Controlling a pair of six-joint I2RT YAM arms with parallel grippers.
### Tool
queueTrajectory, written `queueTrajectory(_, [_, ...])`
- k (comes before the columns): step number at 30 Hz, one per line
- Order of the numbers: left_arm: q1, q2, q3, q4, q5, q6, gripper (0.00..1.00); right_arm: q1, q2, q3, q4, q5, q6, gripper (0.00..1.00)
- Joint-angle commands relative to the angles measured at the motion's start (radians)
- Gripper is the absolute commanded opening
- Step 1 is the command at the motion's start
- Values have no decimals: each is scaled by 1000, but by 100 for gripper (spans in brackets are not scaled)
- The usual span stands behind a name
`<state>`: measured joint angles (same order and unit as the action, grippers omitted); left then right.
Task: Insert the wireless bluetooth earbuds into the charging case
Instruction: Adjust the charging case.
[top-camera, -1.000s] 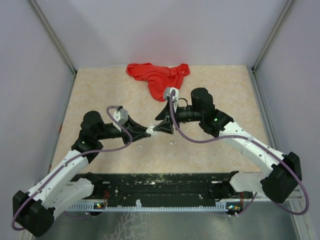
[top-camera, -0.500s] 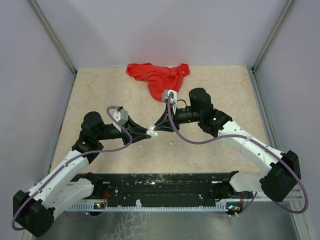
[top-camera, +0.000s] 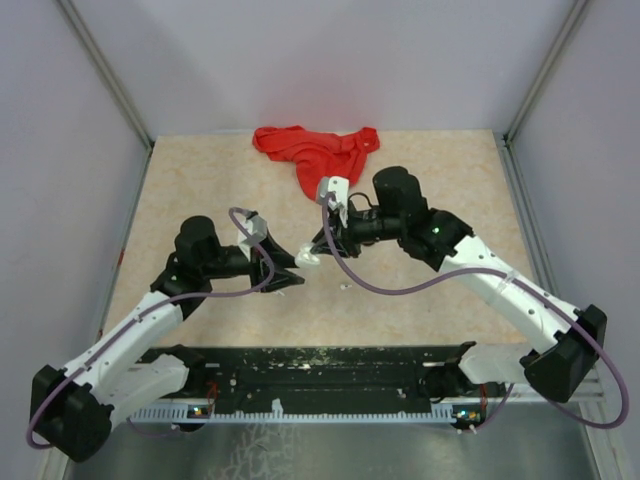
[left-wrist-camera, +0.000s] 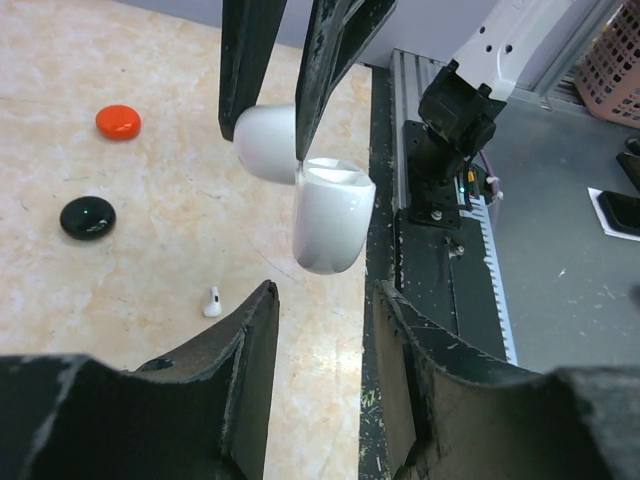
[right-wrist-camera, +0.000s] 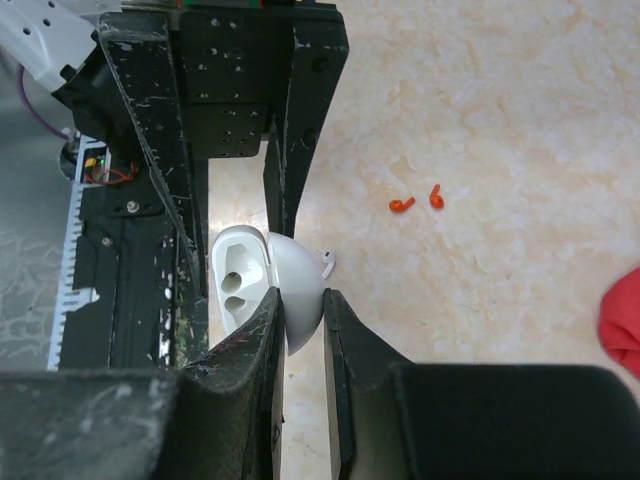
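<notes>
I should next grip the white charging case by its body opposite the empty sockets with my left gripper. That leaves the sockets free, so I can insert the earbuds into the case.
My right gripper (right-wrist-camera: 302, 295) is shut on the domed lid (right-wrist-camera: 298, 285) of the open white charging case and holds it off the table. The case body (left-wrist-camera: 331, 222) hangs open, and its two sockets (right-wrist-camera: 235, 285) are empty. My left gripper (left-wrist-camera: 322, 290) is open and empty, just short of the case. Two white earbuds (left-wrist-camera: 212, 301) lie on the table below; one of them shows in the right wrist view (right-wrist-camera: 326, 263). Two red earbuds (right-wrist-camera: 402, 204) lie further out. In the top view the case (top-camera: 308, 258) sits between the left gripper (top-camera: 290, 272) and the right gripper (top-camera: 318, 250).
A closed red case (left-wrist-camera: 118, 122) and a closed black case (left-wrist-camera: 87, 217) lie on the table. A red cloth (top-camera: 315, 152) lies at the back middle. The black base rail (top-camera: 320, 370) runs along the near edge.
My left gripper has let go of the white case and moved down slightly. My right gripper has closed on the case lid and now holds it alone.
</notes>
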<state>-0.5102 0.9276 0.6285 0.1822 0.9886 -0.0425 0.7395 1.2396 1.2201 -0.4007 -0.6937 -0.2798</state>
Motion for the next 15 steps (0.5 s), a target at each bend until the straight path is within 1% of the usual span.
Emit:
queueTrajectory(1, [0,9,43,-34,51,24,48,38,22,93,-94,80,-87,4])
queueTrajectory(4, [1,8,43,-33,65,31,50,59,42,127,-149,107,-115,4])
queueTrajectory(10, [-1,-13,34,-19,59,39,51,83,71,165,-210,142,-135,4])
queueTrajectory(15, [-1,-29,22,5,41,35,45,91,75,174,-212,151,-135,3])
